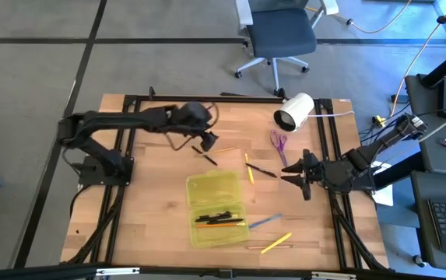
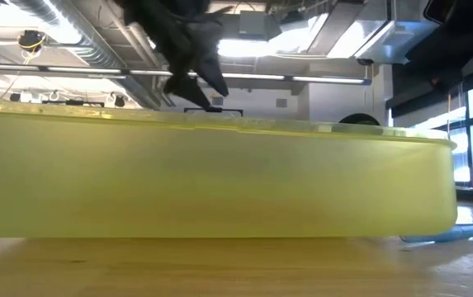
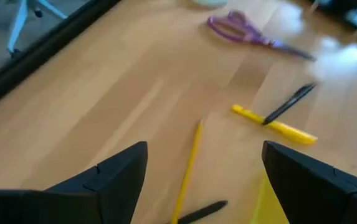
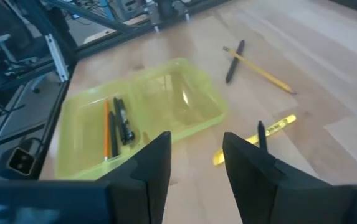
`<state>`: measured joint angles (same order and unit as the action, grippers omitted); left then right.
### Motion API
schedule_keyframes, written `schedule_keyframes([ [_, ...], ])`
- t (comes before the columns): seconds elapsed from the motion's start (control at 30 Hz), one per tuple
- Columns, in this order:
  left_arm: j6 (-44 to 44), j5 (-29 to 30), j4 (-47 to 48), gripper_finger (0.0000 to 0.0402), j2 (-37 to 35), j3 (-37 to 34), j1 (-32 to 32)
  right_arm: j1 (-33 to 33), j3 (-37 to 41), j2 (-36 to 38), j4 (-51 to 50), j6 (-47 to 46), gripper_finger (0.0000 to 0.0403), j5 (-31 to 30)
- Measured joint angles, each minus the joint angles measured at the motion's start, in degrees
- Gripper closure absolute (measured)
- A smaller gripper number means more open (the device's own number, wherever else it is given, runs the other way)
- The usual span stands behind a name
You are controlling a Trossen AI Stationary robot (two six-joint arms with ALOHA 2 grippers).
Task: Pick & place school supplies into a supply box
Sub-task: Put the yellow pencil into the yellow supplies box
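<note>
My left gripper is going to grab the yellow pencil next, by its printed body, to put it in the supply box (image 1: 216,206).
The supply box (image 1: 216,206) lies open in the middle of the table near the front. Its tray (image 4: 141,118) holds an orange pencil and black pens (image 4: 117,124). Loose school supplies lie around it. A yellow pencil (image 3: 187,165) and a black pen (image 3: 203,213) lie under my left gripper. A yellow marker (image 3: 275,124) is crossed by a black pen (image 3: 288,102). The purple scissors (image 1: 279,142) lie farther right. My left gripper (image 1: 206,145) hovers open above the far-left pens. My right gripper (image 1: 289,173) stands open right of the box, with nothing between its fingers.
A white cylinder (image 1: 294,111) lies at the back edge of the table, right of centre, its cable running off to the right. A blue pen (image 1: 263,222) and a yellow pencil (image 1: 275,243) lie near the front edge, right of the box. Black frame rails run along both table sides.
</note>
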<state>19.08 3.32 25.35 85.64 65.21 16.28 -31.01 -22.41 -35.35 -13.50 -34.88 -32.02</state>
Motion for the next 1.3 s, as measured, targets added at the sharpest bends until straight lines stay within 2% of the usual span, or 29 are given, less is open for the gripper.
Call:
schedule_keyframes([
  [0.27, -6.94, -4.22, 16.59, 0.0096, 16.37, 14.03, 1.69, 1.89, 0.0, 0.0, -1.09, -1.11, 0.0253, 2.5],
  [0.37, -8.99, -4.6, 21.43, 0.0096, 21.22, 16.79, 1.53, 1.98, 0.0, 0.0, -1.1, -1.11, 0.0253, 2.58],
  [0.53, -9.14, -4.78, 22.65, 0.0096, 26.18, 18.58, 1.41, 1.98, 0.0, -0.02, -1.15, -1.08, 0.0253, 2.59],
  [0.87, -8.9, -4.59, 22.92, 0.01, 29.87, 18.58, 0.54, 1.98, -0.02, -0.04, -1.15, -1.08, 0.0253, 2.59],
  [1.3, -8.49, -3.67, 21.54, 0.0181, 29.91, 18.58, -0.16, 1.98, -0.02, -0.02, -1.15, -0.89, 0.0253, 2.66],
])
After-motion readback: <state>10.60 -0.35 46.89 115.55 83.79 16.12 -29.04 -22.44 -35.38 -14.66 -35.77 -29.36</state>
